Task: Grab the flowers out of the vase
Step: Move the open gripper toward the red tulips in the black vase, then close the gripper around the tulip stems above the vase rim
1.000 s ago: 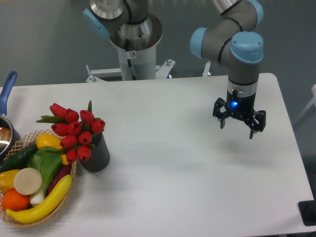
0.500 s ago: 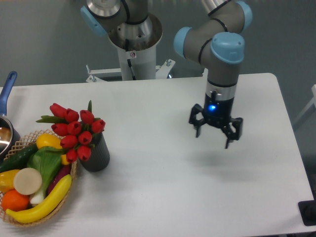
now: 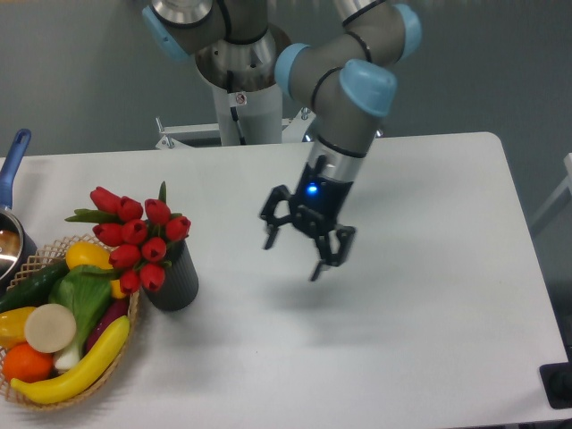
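Note:
I need to grip the stems of the red tulips (image 3: 134,237) with my gripper next, to pick them from the dark ribbed vase (image 3: 177,281).
The flowers (image 3: 134,237), a bunch of red tulip buds with green leaves, stand in the dark ribbed vase (image 3: 177,281) at the left of the white table. They lean left over the basket. My gripper (image 3: 293,256) is open and empty. It hangs above the table's middle, well to the right of the vase and tilted toward it.
A wicker basket (image 3: 36,261) with toy vegetables, among them a yellow banana (image 3: 76,373) and an orange (image 3: 24,364), touches the vase's left side. A pot with a blue handle (image 3: 12,170) sits at the left edge. The robot base (image 3: 241,89) stands behind the table.
My gripper has moved left across the table, from the right side to the middle, and has tilted toward the vase. It stays open. The flowers and vase have not moved.

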`<state>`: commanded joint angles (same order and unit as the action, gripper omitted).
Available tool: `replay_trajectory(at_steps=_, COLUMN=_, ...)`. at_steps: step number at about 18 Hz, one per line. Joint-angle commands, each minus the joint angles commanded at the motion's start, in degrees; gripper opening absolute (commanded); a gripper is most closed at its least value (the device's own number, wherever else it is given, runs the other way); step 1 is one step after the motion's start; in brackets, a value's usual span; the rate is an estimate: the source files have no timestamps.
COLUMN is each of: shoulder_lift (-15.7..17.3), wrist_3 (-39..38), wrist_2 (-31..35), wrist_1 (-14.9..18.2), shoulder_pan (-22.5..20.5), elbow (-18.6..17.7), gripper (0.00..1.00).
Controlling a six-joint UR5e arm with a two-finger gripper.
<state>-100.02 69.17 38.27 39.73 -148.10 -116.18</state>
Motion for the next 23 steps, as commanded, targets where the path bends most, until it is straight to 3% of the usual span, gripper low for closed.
replay_trajectory(at_steps=3, shoulder_lift=0.62, wrist_3=0.26, wrist_2=-6.26, wrist_1=0.09, shoulder_pan=-0.09, elbow=-1.24, gripper=1.00)
replay_trajectory(at_steps=8, shoulder_lift=3.16, wrist_3=0.52, wrist_2=-10.40, wrist_1=0.09, shoulder_pan=0.96, elbow=-3.78, gripper=1.00)
replay_trajectory(at_steps=16, shoulder_lift=2.73, wrist_3=0.53, wrist_2=-10.76, wrist_1=-0.09, shoulder_pan=6.15, elbow=-4.32, gripper=1.00)
replay_trajectory(at_steps=23, shoulder_lift=0.97, wrist_3=0.53, wrist_2=-11.02, wrist_1=-0.09, shoulder_pan=6.86, elbow=-4.05, gripper=1.00)
